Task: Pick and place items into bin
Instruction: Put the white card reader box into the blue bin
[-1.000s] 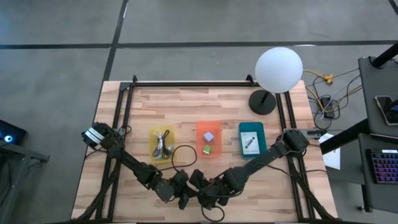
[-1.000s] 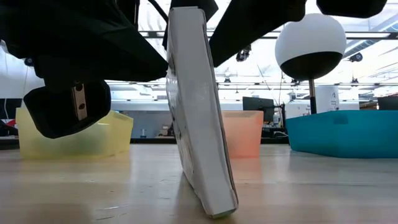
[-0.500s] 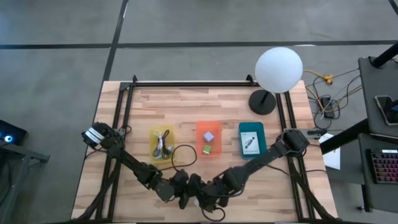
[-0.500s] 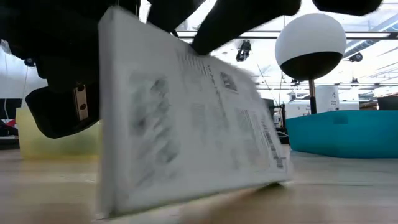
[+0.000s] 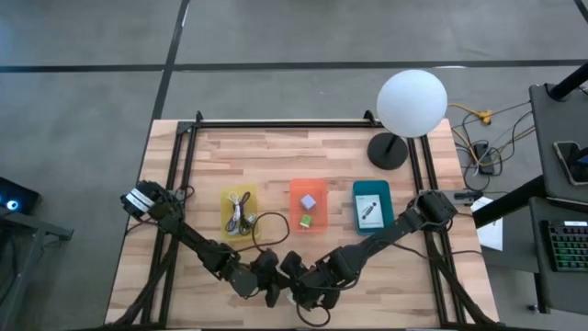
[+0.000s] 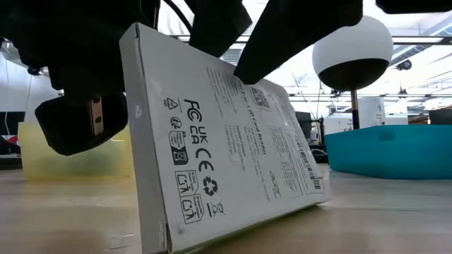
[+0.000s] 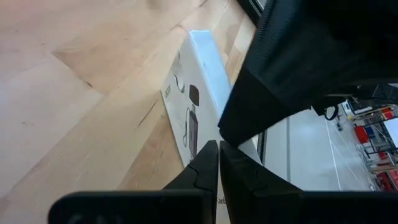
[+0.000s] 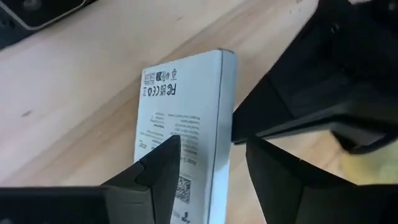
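The white printed packet needs to go into the teal bin. My right gripper should grab the packet by its narrow side (image 8: 224, 118) next.
A flat white printed packet (image 6: 226, 155) stands tilted near the table's near edge, its lower long edge on the wood and its label face toward the low camera. My right gripper (image 8: 212, 142) is open, with its fingers on either side of the packet's upper edge (image 8: 222, 93). My left gripper (image 7: 219, 155) is shut and points at the packet's pictured face (image 7: 189, 106). In the high view both grippers (image 5: 285, 287) meet over the packet and hide it. A second packet (image 5: 369, 211) lies in the teal bin, and two tiny cubes (image 5: 309, 200) sit in the orange bin. My right gripper comes from above with one finger (image 8: 163, 160) over the packet's label face (image 8: 177, 124). The other finger (image 8: 273, 168) stands a gap away from the packet's narrow side. The packet is tilted, bottom edge (image 6: 240, 229) on the table. My left gripper's shut fingertips (image 7: 211, 152) reach the pictured face; whether they touch, I cannot tell.
Yellow bin (image 5: 239, 195) with cables, orange bin (image 5: 309, 187) and teal bin (image 5: 372, 188) sit in a row mid-table. A dark cable loop (image 5: 271, 230) lies beside the yellow bin. A globe lamp (image 5: 411, 101) stands at the far right. Bare wood lies toward the far edge.
The packet stood almost upright, edge-on to the low camera. It has turned about and tipped over to a slant, so its label face now shows. Its bottom edge has stayed on the table.
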